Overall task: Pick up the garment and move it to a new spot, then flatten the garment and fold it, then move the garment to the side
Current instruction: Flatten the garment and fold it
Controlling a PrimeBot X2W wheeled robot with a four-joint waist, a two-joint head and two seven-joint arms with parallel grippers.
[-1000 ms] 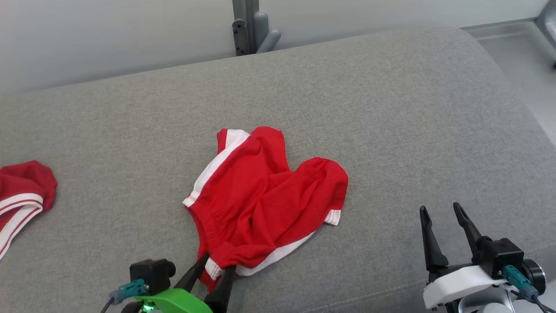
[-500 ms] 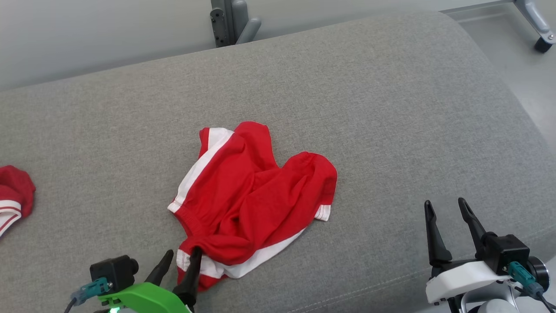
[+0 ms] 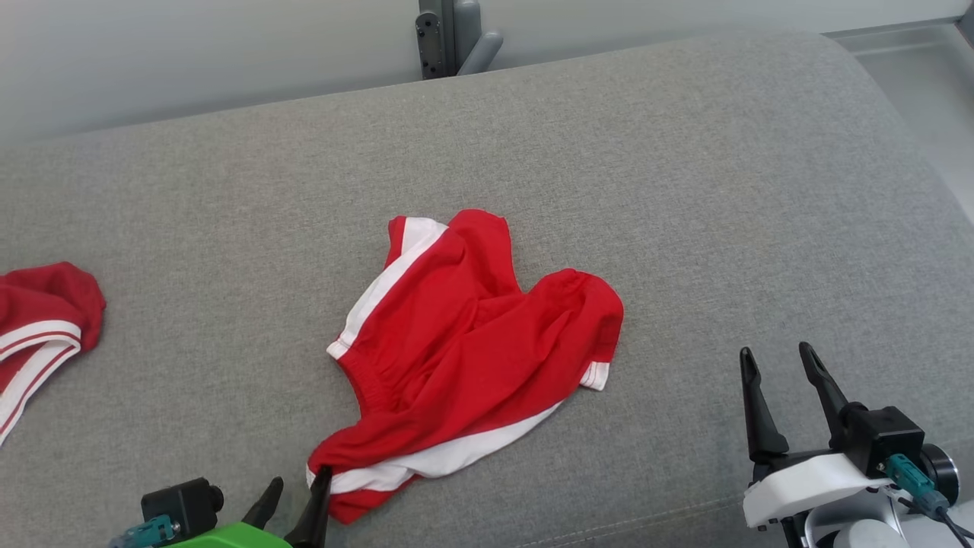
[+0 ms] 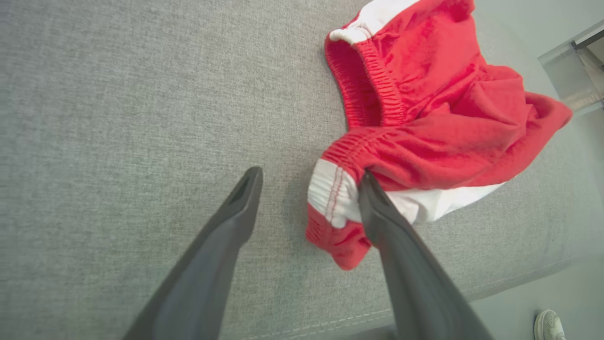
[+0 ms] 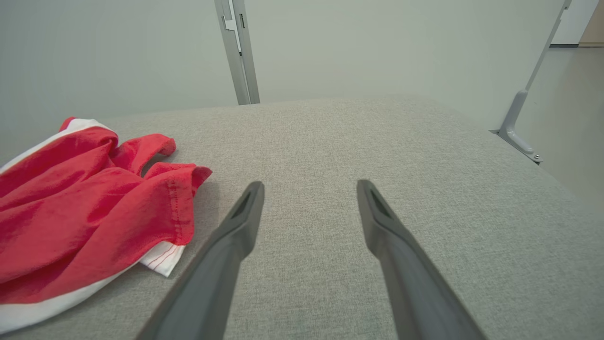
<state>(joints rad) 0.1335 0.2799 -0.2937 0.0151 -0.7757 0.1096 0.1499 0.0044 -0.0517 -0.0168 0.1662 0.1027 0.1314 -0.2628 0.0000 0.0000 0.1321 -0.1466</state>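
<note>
Next, my left gripper grabs the shorts by the loose red cloth (image 3: 321,471) between the two white stripes, as the shorts lie crumpled and slack.
The garment, red shorts (image 3: 472,335) with white side stripes, lies crumpled in the middle of the grey cushion (image 3: 685,190). Its elastic waistband corner (image 4: 330,193) stretches toward the front edge. My left gripper (image 3: 298,483) is open at that corner; in the left wrist view the left gripper (image 4: 310,175) has its right finger (image 4: 377,217) touching the cloth, and the white patch lies partly between the fingers. My right gripper (image 3: 776,352) stands open over bare cushion to the right of the shorts (image 5: 85,212), apart from them, the right gripper (image 5: 310,183) holding nothing.
A second red garment with white stripes (image 3: 38,327) lies at the cushion's left edge. A grey metal post (image 3: 449,34) stands behind the cushion, against the pale wall. The floor (image 3: 928,84) drops away on the right. A white shoe tip (image 4: 549,326) shows below the front edge.
The left gripper stayed open and drew back toward the front edge. The shorts' near corner now lies stretched out to the front left. The head camera shifted.
</note>
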